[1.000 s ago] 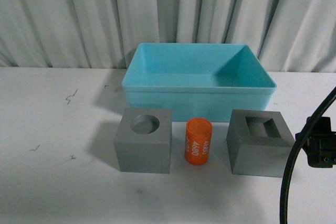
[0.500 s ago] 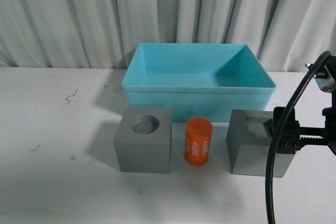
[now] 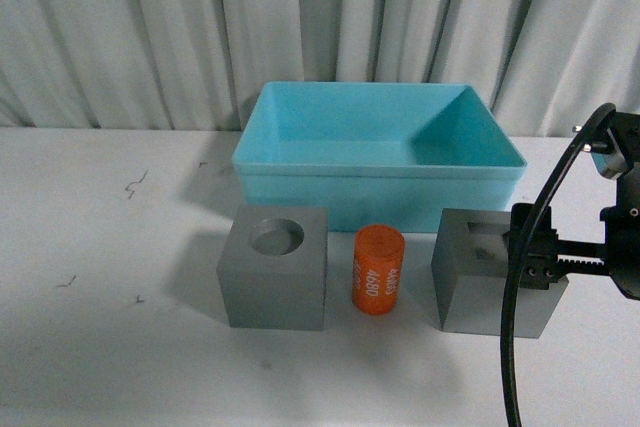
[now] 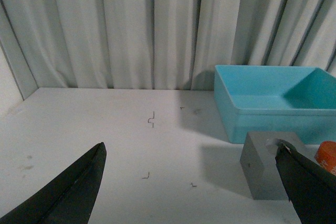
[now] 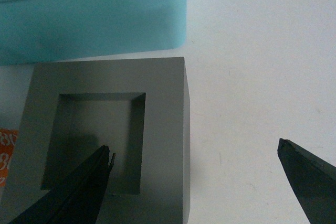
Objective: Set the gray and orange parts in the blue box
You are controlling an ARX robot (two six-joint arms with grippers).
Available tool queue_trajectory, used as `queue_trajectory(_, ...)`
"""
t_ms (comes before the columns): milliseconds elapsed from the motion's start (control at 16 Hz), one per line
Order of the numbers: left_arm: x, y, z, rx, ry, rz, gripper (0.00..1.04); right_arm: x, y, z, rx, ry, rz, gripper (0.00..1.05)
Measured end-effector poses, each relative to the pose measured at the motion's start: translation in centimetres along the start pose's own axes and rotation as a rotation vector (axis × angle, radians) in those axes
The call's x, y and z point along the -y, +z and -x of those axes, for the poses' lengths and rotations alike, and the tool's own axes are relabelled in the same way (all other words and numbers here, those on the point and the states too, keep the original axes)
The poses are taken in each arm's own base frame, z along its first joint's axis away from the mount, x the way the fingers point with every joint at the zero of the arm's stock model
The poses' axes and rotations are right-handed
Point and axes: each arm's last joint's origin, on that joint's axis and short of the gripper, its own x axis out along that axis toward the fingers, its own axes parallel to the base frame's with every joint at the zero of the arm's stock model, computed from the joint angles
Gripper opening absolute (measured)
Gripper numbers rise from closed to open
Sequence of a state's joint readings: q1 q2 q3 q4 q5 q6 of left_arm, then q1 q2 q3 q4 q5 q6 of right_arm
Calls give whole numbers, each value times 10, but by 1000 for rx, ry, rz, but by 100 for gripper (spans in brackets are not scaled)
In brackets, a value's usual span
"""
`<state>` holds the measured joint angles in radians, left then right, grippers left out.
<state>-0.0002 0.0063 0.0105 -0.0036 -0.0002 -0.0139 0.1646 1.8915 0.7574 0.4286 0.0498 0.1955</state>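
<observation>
The square-hole gray cube needs to go to the blue box point(image 5: 94, 19). My right gripper should grab the cube by its one side point(image 5: 165, 129) next.
Three parts stand in a row in front of the blue box point(image 3: 378, 152): a gray cube with a round hole point(image 3: 273, 267), the orange cylinder point(image 3: 378, 270) with white digits, and a gray cube with a square hole point(image 3: 480, 272). My right gripper point(image 5: 194, 153) is open over the square-hole cube point(image 5: 157, 108). One finger is above the hole and the other above the table beside the cube, so the cube's wall lies between them. My left gripper point(image 4: 190, 150) is open above the table, left of the round-hole cube point(image 4: 262, 171), with nothing between its fingers.
A white table point(image 3: 110, 247) carries everything, with a few small dark marks point(image 3: 135, 185) on its left half. A pleated white curtain point(image 3: 320, 17) hangs behind the box. The right arm's black cable point(image 3: 520, 287) loops down in front of the square-hole cube.
My right gripper has come in from the right edge and moved left over the square-hole cube. The cubes, cylinder and box have not moved.
</observation>
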Motion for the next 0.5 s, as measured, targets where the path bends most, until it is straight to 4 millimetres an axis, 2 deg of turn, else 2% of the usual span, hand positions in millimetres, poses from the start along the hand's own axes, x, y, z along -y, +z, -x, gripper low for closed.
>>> queue_trajectory(188, 0, 0, 0, 0, 0, 0, 98, 1, -2, -4, -6, -5, -26, 96)
queue_trajectory(500, 0, 0, 0, 0, 0, 0, 98, 0, -2, -7, 0, 8, -53, 30)
